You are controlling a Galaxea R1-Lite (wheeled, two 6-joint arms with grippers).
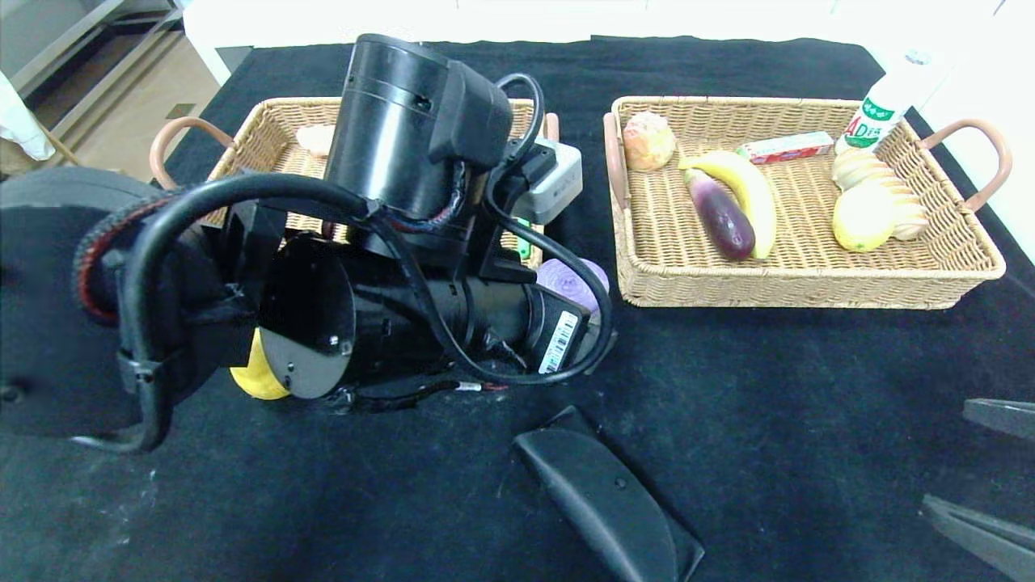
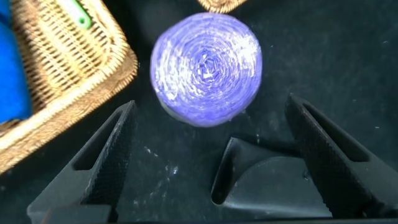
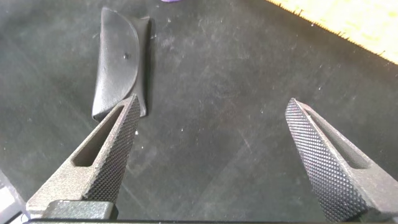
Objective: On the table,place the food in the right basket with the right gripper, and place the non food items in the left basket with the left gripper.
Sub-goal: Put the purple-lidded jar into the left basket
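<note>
My left gripper would miss if it closed now, because the purple roll (image 1: 571, 280) is beyond its fingers. I will move toward the roll first.
A purple roll (image 1: 571, 280) (image 2: 206, 67) lies on the black table between the two baskets. My left gripper (image 2: 211, 106) hangs open above it, the roll just beyond its fingertips; in the head view the left arm hides these fingers. A flat black case (image 1: 602, 501) (image 2: 280, 186) (image 3: 118, 62) lies on the table nearer me. The left basket (image 1: 251, 129) (image 2: 68, 74) holds a blue thing (image 2: 12, 68). The right basket (image 1: 800, 291) holds a banana (image 1: 748, 190), an eggplant (image 1: 720, 214) and other food. My right gripper (image 1: 944, 454) (image 3: 212, 102) is open over bare table at the front right.
A yellow object (image 1: 255, 380) peeks out from under the left arm. A white bottle (image 1: 885, 101) leans in the right basket's far corner. The left arm covers most of the left basket. Floor shows beyond the table's far left edge.
</note>
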